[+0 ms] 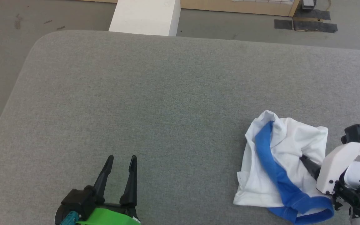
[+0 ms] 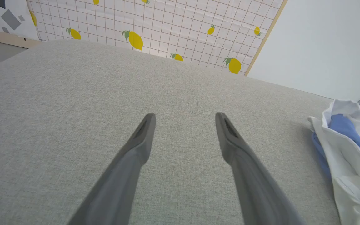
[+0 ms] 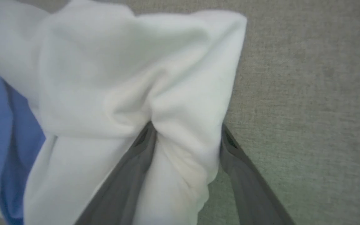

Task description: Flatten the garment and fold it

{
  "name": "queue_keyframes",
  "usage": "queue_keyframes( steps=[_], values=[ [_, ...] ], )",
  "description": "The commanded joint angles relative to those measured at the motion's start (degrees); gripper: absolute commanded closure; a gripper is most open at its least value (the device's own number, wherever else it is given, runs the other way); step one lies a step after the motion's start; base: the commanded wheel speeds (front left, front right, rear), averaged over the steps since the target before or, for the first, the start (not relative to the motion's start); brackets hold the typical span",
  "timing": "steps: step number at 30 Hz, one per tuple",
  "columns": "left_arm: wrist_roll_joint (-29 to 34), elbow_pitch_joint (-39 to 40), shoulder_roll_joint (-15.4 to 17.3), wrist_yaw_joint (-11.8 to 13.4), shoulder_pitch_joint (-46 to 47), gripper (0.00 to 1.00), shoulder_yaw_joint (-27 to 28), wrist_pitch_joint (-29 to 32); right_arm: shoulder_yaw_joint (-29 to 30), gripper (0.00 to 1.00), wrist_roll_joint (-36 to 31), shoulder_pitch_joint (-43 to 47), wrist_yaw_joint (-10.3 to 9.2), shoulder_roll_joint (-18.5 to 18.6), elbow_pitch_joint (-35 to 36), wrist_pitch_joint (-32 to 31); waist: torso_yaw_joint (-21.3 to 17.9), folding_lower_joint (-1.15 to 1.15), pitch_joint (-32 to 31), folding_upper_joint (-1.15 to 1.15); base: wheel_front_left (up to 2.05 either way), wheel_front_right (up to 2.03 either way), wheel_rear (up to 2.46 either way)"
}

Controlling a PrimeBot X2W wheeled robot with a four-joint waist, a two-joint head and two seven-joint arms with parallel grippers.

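Observation:
I should next use my right gripper to grab the garment by the raised fold (image 1: 317, 160) along its white side edge, because the cloth (image 1: 289, 152) beside the fold is slack.
The garment (image 1: 283, 147) lies crumpled at the right front of the grey padded table (image 1: 167, 93), white body uppermost, a blue band running through it. My right gripper (image 1: 303, 159) reaches into its right edge from the right. In the right wrist view the right gripper (image 3: 186, 131) stands open, its two fingers astride a raised fold of the white garment (image 3: 120, 78) that touches both of them. My left gripper (image 1: 122, 159) rests open over bare table at the lower left, far from the cloth. In the left wrist view the left gripper (image 2: 184, 117) holds nothing, and the garment (image 2: 345, 150) lies at the right edge.
A white box (image 1: 145, 15) stands on the floor beyond the table's far edge. The table's rounded left corner (image 1: 39, 43) drops to grey floor. A lemon-patterned panel (image 2: 167, 22) stands behind the table in the left wrist view.

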State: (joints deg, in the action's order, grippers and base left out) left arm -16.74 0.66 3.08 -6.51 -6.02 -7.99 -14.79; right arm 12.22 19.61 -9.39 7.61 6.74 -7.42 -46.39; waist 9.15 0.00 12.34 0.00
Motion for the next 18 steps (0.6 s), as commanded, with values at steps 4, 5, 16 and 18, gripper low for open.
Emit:
queue_keyframes(
  steps=[4,5,16,18],
  values=[
    [-0.7,-0.5,-0.2,0.1,0.8,0.00,0.0,-0.2,-0.9,1.00,-0.8,-0.8,-0.12,0.6,-0.8,0.0,-0.4,0.00,-1.0,0.00,0.00,0.00,0.00],
    [-0.8,-0.6,-0.2,0.1,0.7,0.00,0.1,-0.2,-1.3,1.00,-0.8,-0.8,-0.12,0.9,-0.5,0.3,-0.5,0.00,-1.2,0.00,0.00,0.00,0.00],
    [0.8,0.4,-0.2,0.1,1.0,0.00,-1.1,-0.2,-8.6,1.00,1.4,-2.6,-0.12,5.2,4.6,3.5,-4.3,0.00,-2.5,0.00,0.00,0.00,0.00],
    [1.1,0.4,-0.2,0.0,1.3,0.00,-1.4,-0.2,-9.8,1.00,1.6,-3.3,-0.12,6.0,4.5,4.1,-5.0,0.00,-2.5,0.00,0.00,0.00,0.00]
  ],
)
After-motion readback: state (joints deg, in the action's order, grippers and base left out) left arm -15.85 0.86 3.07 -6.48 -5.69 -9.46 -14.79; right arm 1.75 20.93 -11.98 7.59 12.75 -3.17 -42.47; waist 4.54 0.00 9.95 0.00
